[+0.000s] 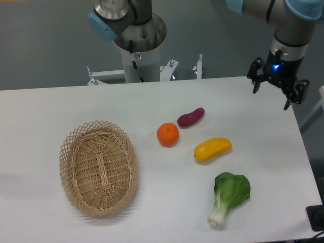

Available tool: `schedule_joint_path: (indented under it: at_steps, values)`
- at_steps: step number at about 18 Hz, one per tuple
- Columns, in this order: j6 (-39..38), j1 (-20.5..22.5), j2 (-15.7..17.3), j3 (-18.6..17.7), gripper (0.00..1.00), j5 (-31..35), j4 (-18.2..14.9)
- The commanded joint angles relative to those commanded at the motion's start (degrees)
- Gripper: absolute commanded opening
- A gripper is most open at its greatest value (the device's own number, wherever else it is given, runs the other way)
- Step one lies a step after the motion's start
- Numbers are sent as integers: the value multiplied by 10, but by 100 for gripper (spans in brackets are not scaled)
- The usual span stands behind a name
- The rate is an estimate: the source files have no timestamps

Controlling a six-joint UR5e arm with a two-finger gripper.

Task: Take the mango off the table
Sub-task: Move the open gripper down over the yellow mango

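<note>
Next, my gripper grabs the smooth rounded sides of the mango (212, 149) to pick it up from the table.
The mango (212, 149) is a smooth yellow-orange oblong fruit lying on the white table (45, 111), right of centre. My gripper (272, 99) hangs above the table's far right corner, well up and to the right of the mango. Its two dark fingers are spread apart and hold nothing.
A round orange (167, 134) lies left of the mango and a purple sweet potato (191, 117) lies behind it. A green bok choy (229, 196) lies in front of it. A woven wicker basket (98, 167) stands at the left. The arm's base column (139, 50) rises behind the table.
</note>
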Motion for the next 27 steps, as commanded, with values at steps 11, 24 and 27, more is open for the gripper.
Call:
schedule_joint_path:
  at_steps: [11, 24, 27]
  values:
    - [-10, -3, 18, -60, 100, 0, 10]
    - [-126, -65, 2, -186, 100, 0, 144]
    - [-96, -77, -9, -200, 100, 0, 180]
